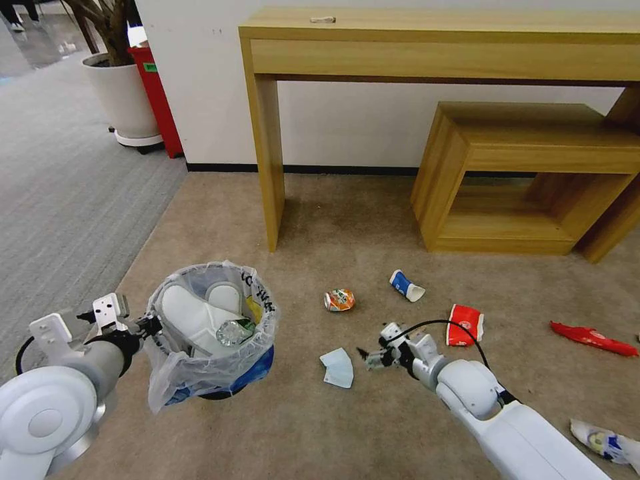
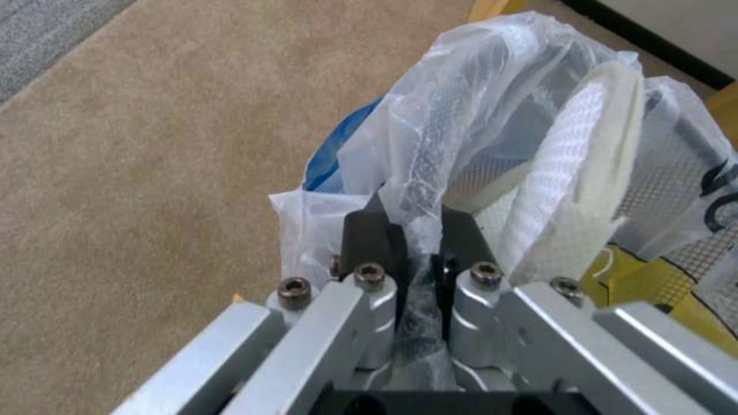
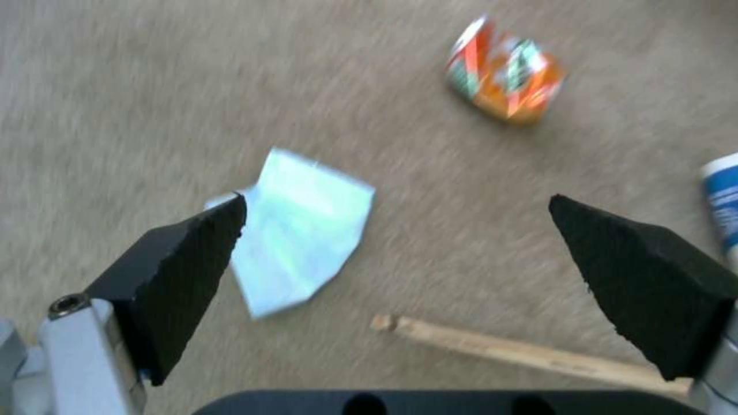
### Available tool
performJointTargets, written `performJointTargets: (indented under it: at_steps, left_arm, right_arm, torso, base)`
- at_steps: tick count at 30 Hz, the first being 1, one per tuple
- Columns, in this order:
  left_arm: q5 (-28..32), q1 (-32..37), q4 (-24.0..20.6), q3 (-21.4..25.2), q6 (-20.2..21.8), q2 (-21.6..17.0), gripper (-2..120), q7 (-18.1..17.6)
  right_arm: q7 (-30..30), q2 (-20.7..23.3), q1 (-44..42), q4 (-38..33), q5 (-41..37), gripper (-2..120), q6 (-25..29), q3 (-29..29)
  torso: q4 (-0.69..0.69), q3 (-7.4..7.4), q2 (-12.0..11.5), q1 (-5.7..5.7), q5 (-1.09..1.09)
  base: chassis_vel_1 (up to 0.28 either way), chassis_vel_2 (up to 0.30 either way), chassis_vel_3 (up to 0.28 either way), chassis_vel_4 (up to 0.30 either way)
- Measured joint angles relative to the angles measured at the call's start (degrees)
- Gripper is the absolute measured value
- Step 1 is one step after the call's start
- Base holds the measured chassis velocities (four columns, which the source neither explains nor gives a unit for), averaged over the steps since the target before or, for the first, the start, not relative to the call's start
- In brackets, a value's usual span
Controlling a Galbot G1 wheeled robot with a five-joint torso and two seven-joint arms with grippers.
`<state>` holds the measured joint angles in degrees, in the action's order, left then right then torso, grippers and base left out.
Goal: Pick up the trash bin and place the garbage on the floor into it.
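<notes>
The blue mask must drop into the trash bin, so my right gripper should next grab it by its thin edge (image 1: 351, 369).
The trash bin (image 1: 183, 373), lined with a clear crinkled bag, stands at lower left with white slippers (image 1: 193, 313), a crushed bottle (image 1: 233, 331) and a yellow wrapper inside. My left gripper (image 1: 143, 327) is shut on its bagged rim (image 2: 419, 253), next to a slipper (image 2: 584, 173). My right gripper (image 1: 370, 357) hangs open (image 3: 396, 199) low over the carpet, above the blue mask (image 1: 337, 368) (image 3: 300, 236) and a wooden stick (image 3: 530, 354). Garbage on the floor: a crushed can (image 1: 339, 300) (image 3: 504, 78), a blue-white paper cup (image 1: 405, 285), a red cup (image 1: 465, 325), a red wrapper (image 1: 592, 338), a white wrapper (image 1: 603, 440).
A tall wooden console table (image 1: 267, 133) stands against the wall, with a lower wooden table (image 1: 467, 153) beneath it. A white planter (image 1: 123, 93) and a red box (image 1: 157, 93) sit at back left. Grey carpet (image 1: 60, 187) runs along the left.
</notes>
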<state>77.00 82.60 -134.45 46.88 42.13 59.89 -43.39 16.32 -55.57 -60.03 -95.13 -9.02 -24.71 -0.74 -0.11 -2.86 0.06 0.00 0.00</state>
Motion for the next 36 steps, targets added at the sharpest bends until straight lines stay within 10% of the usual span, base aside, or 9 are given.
performJointTargets:
  at_steps: [16,36]
  left_arm:
    - [-0.4,-0.7,1.1,-0.7,0.0,0.0,3,0.1]
    - [-0.6,-1.4,2.7,-0.8,0.0,0.0,3,1.0]
  right_arm:
    - [0.0,-2.9,1.2,3.6,0.1,100,-12.2,4.0]
    - [2.7,-8.4,8.4,13.6,7.1,100,-7.6,9.5]
  torso:
    - [0.0,0.01,0.0,0.0,-0.01]
    - [0.0,0.01,0.0,0.0,0.0]
  base:
    - [0.0,0.0,0.0,0.0]
    - [0.0,0.0,0.0,0.0]
